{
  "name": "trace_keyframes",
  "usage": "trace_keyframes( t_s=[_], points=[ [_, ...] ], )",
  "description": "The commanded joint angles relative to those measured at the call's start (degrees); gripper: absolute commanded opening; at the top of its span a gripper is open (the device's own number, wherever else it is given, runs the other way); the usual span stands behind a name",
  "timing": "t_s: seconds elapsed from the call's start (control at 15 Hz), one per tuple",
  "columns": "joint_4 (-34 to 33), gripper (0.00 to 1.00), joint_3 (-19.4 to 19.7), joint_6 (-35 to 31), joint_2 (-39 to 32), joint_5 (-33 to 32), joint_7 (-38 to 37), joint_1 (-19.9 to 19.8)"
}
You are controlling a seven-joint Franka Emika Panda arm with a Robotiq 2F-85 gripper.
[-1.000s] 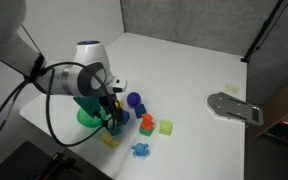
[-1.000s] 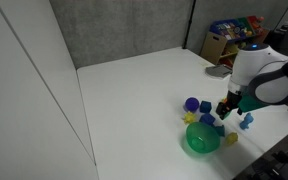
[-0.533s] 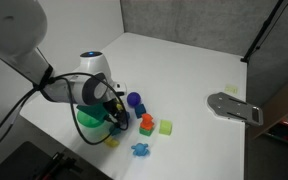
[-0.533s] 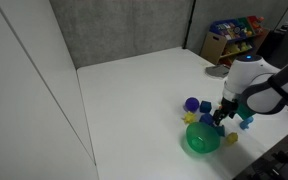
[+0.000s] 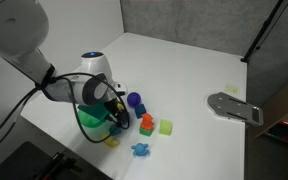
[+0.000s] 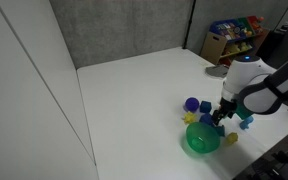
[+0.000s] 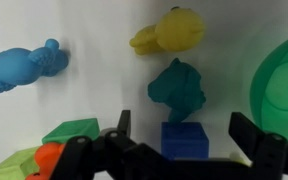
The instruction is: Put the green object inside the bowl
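Note:
It isn't time to close yet: the teal toy (image 7: 178, 90) is still below my gripper's fingers, so they would miss the toy if I closed now. I should lower my gripper about 3 cm and move it about 1 cm outward first, then close on the toy.
The green object (image 7: 177, 88) is a small dark teal toy lying on the white table, seen in the wrist view just ahead of my gripper (image 7: 189, 135). The gripper is open, and its two black fingers straddle a blue cube (image 7: 184, 138) that sits right behind the teal toy. The round bright green bowl (image 7: 286, 85) is at the right edge of the wrist view, close beside the toy. In both exterior views the gripper (image 5: 113, 118) (image 6: 220, 117) hangs low over the toy cluster next to the bowl (image 5: 85, 118) (image 6: 202, 142). The teal toy is partly visible beside the gripper there.
A yellow toy (image 7: 171, 32), a light blue toy (image 7: 24, 66), a lime-green cube (image 7: 72, 130) and an orange piece (image 7: 49, 155) lie around. A dark blue ball (image 5: 134, 101) and a grey metal plate (image 5: 234, 106) also rest on the table.
Over the last second the arm shifted towards the bowl and came lower over the toys. In the last half second it has barely moved.

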State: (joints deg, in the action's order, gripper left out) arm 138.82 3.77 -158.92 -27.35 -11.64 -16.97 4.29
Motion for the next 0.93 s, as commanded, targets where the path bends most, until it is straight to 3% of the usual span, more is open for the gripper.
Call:
trace_keyframes(
  t_s=[0.0,0.53,0.87],
  points=[
    [-0.82,1.00,-0.80,-2.33,-2.02,3.45,5.83,-1.54],
    [-0.81,1.00,-6.82,-9.47,-5.92,9.47,18.48,-8.88],
    [-1.24,1.00,-9.29,-10.31,-7.53,10.05,21.42,-11.02]
  ],
)
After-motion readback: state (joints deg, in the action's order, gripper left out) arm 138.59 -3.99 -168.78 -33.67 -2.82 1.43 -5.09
